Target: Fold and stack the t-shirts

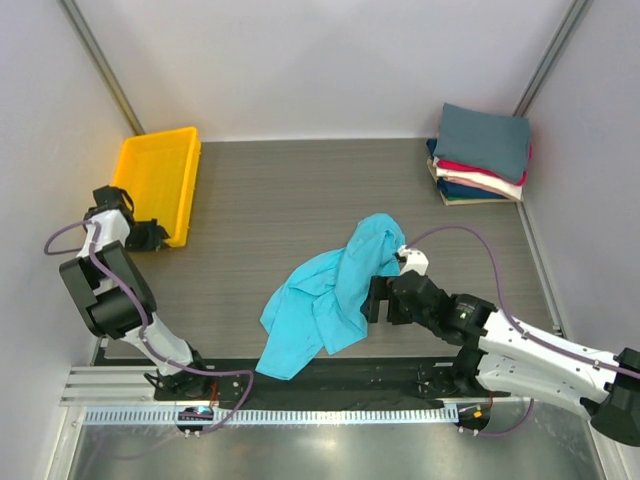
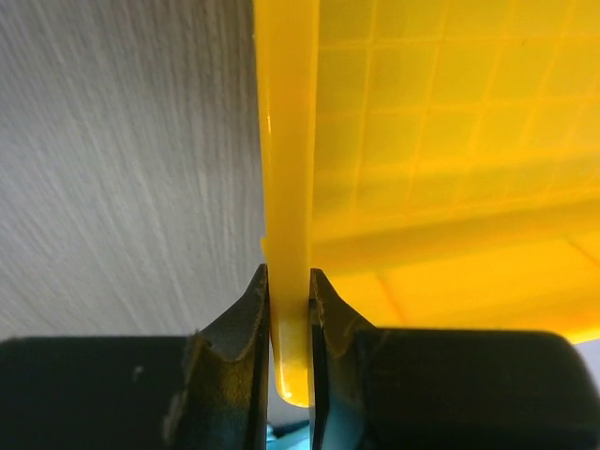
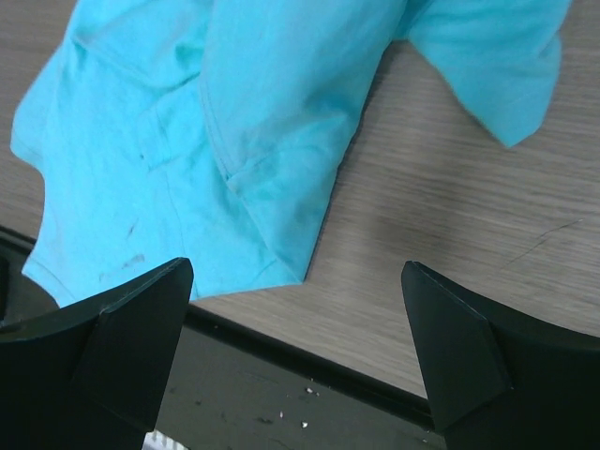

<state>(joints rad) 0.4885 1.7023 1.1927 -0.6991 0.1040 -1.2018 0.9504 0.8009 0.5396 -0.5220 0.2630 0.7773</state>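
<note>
I need to pinch the crumpled turquoise t-shirt's near edge at its corner [image 1: 360, 337] [image 3: 293, 272] with my right gripper next, and then I will stretch the t-shirt open and flat for folding.
The turquoise t-shirt [image 1: 330, 295] lies crumpled and unfolded on the table's near middle, one corner hanging over the dark front edge. It also fills the upper left of the right wrist view [image 3: 187, 141]. My right gripper [image 1: 374, 300] is open and empty just right of the shirt, its jaws wide apart [image 3: 295, 277] above the table's front edge. A stack of folded t-shirts [image 1: 482, 155] sits at the back right: slate-grey on top, then red, cream and navy. My left gripper [image 1: 158, 237] is shut on the rim of the yellow tray [image 2: 286, 187].
The yellow plastic tray [image 1: 160, 175] stands at the back left against the wall. The wood-grain table [image 1: 290, 190] lies between tray and stack. A dark strip [image 3: 281, 384] runs along the table's front edge. Walls close in on both sides.
</note>
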